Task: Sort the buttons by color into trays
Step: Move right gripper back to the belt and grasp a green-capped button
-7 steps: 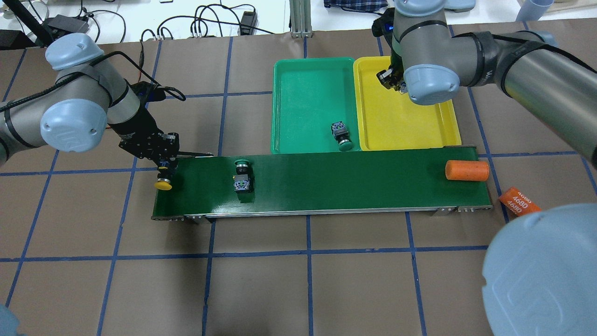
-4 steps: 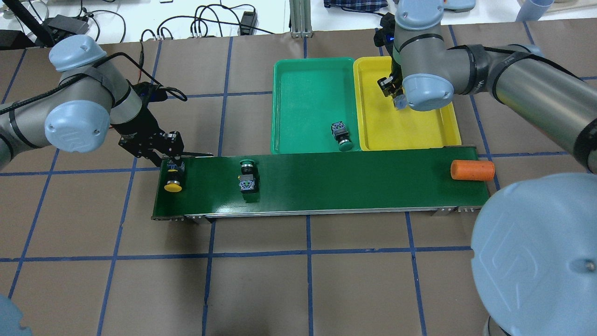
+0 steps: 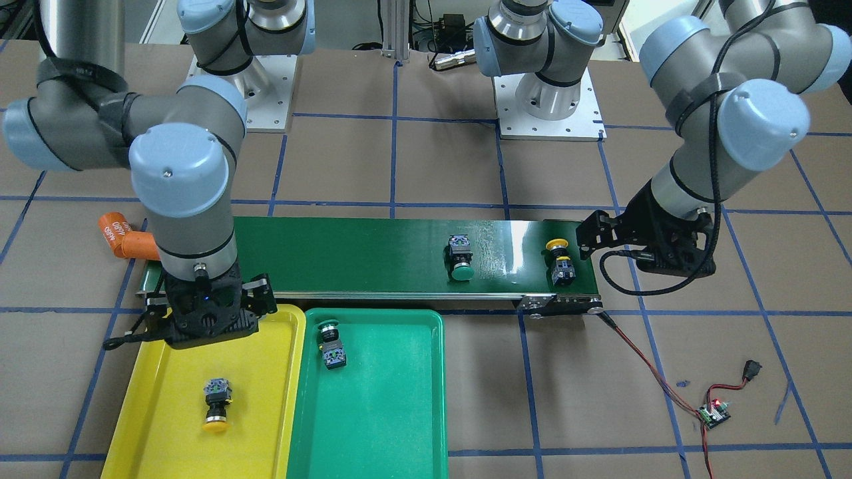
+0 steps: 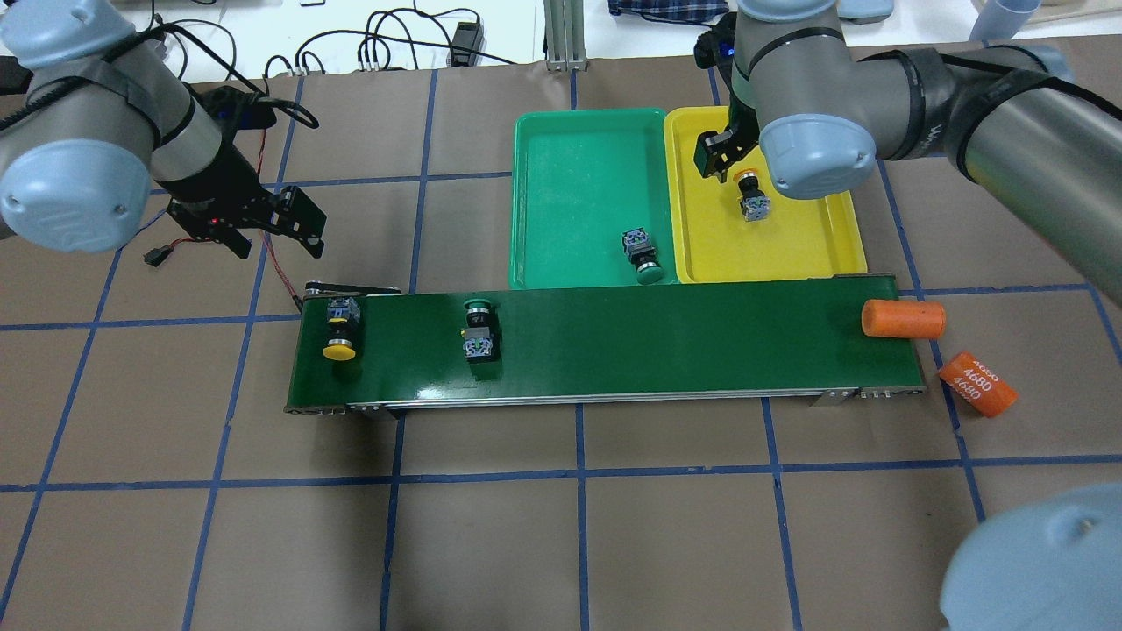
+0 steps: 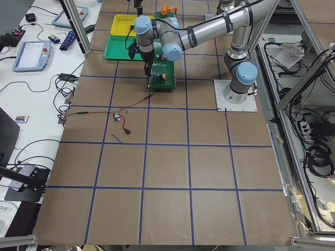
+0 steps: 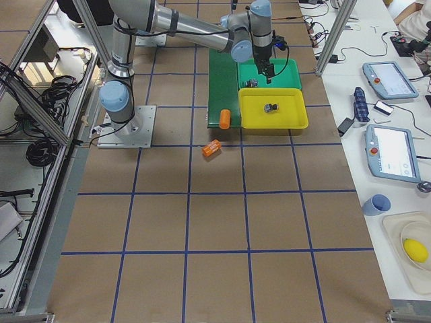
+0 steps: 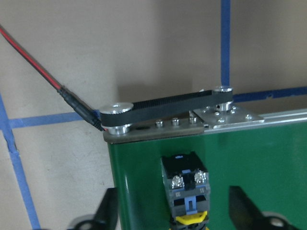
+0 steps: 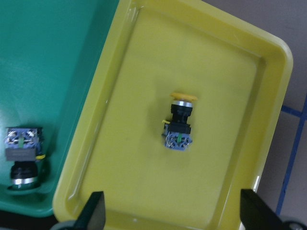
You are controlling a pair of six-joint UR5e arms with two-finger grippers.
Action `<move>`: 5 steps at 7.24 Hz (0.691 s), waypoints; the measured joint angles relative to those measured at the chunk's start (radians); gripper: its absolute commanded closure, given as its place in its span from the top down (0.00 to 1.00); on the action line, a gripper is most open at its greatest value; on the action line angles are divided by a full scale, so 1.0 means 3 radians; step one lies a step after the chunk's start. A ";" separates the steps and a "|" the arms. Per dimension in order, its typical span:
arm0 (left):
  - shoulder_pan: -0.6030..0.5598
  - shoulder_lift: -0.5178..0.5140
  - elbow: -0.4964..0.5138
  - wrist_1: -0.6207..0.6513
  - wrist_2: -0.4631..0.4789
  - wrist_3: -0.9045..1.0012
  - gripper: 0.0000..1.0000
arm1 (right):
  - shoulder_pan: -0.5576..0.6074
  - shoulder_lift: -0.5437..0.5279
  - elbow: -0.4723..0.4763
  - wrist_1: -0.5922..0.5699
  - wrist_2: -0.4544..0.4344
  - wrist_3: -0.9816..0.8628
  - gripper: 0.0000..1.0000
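The green-capped button on the belt needs to be sorted into the green tray (image 3: 383,391), so my right gripper will next grab it by its black body (image 3: 460,258).
One yellow button (image 4: 340,333) lies at the left end of the belt, and also shows in the left wrist view (image 7: 187,191). My left gripper (image 4: 298,223) is open and empty, above and just behind it, off the belt's end. A green button (image 4: 478,334) lies on the belt further right. The other green button (image 4: 642,254) lies in the green tray (image 4: 570,166). The other yellow button (image 4: 752,197) lies in the yellow tray (image 4: 789,250). My right gripper (image 4: 719,158) hangs open and empty above that button (image 8: 180,122).
The long dark-green conveyor belt (image 4: 657,342) runs in front of the two trays. An orange cylinder (image 4: 903,318) lies at its right end, and another (image 4: 977,384) lies on the table beyond it. A red and black cable (image 3: 639,359) runs from the belt's motor end.
My left gripper let go of the yellow button on the belt and drew back up and left. My right gripper released a yellow button into the yellow tray. The belt's items moved right.
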 measured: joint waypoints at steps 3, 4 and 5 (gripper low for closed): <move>-0.0019 0.0530 0.0175 -0.0479 0.0202 -0.0267 1.00 | 0.0554 -0.0239 0.0066 0.0311 0.0003 0.1041 1.00; -0.0050 0.0613 0.0156 -0.0539 0.0152 -0.0364 1.00 | 0.0753 -0.0241 0.0085 0.0324 0.0004 0.1366 1.00; -0.0103 0.0655 0.0156 -0.0607 0.0131 -0.0416 1.00 | 0.0931 -0.0227 0.0112 0.0323 0.0008 0.1630 1.00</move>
